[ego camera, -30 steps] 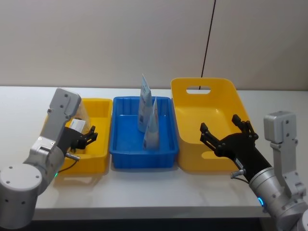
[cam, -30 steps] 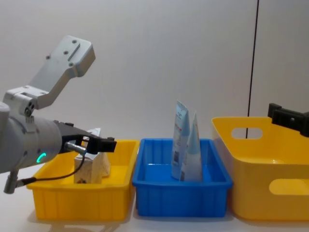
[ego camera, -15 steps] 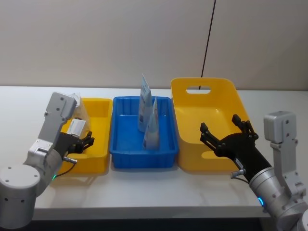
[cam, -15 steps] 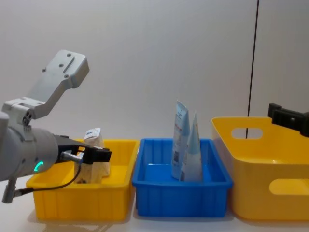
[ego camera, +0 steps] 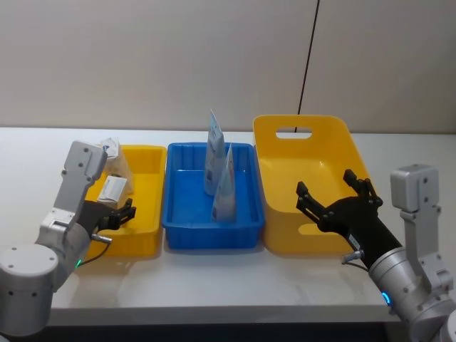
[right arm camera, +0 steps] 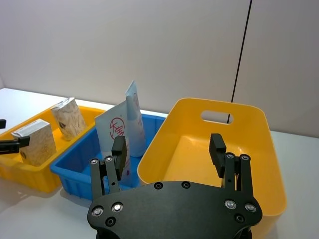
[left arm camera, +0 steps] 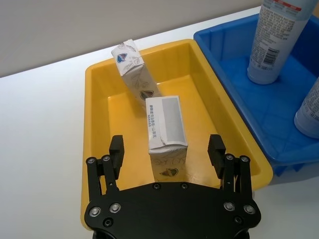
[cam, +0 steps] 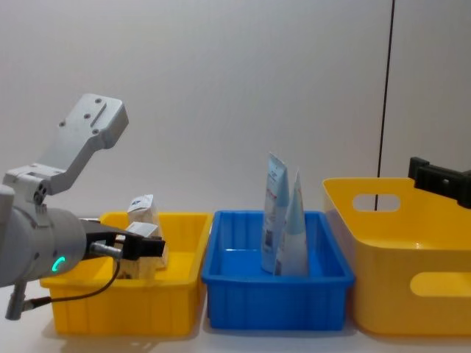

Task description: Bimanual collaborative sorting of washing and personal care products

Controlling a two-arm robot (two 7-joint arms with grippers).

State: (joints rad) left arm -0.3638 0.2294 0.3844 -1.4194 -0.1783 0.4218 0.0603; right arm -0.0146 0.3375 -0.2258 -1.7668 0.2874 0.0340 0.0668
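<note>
I should pick up the nearer marbled soft pack next with my left gripper by its upper end (ego camera: 112,188), because the yellow bin's side (ego camera: 135,244) hides the pack's lower part.
Two pale marbled packs stand in the small yellow bin (ego camera: 146,214) at the left: one upright in its middle (left arm camera: 164,124) (ego camera: 112,188), the other leaning at the far end (left arm camera: 132,67) (ego camera: 114,158). My left gripper (ego camera: 116,216) (left arm camera: 166,147) hovers open at the bin's near edge, just short of the nearer pack and not touching it. Two light-blue-and-white squeeze tubes (ego camera: 214,153) (ego camera: 225,189) stand in the blue bin (ego camera: 185,206). My right gripper (ego camera: 335,199) (right arm camera: 168,145) is open and empty at the near rim of the large yellow bin (ego camera: 303,125).
The three bins sit side by side on a white table (ego camera: 214,278), with bare table in front of them. The large yellow bin has nothing in it. A grey wall with a black cable (ego camera: 308,57) stands behind.
My left arm has drawn back toward me and lowered, from over the small yellow bin to its near edge; the pack stays standing in the bin. The right arm has not moved.
</note>
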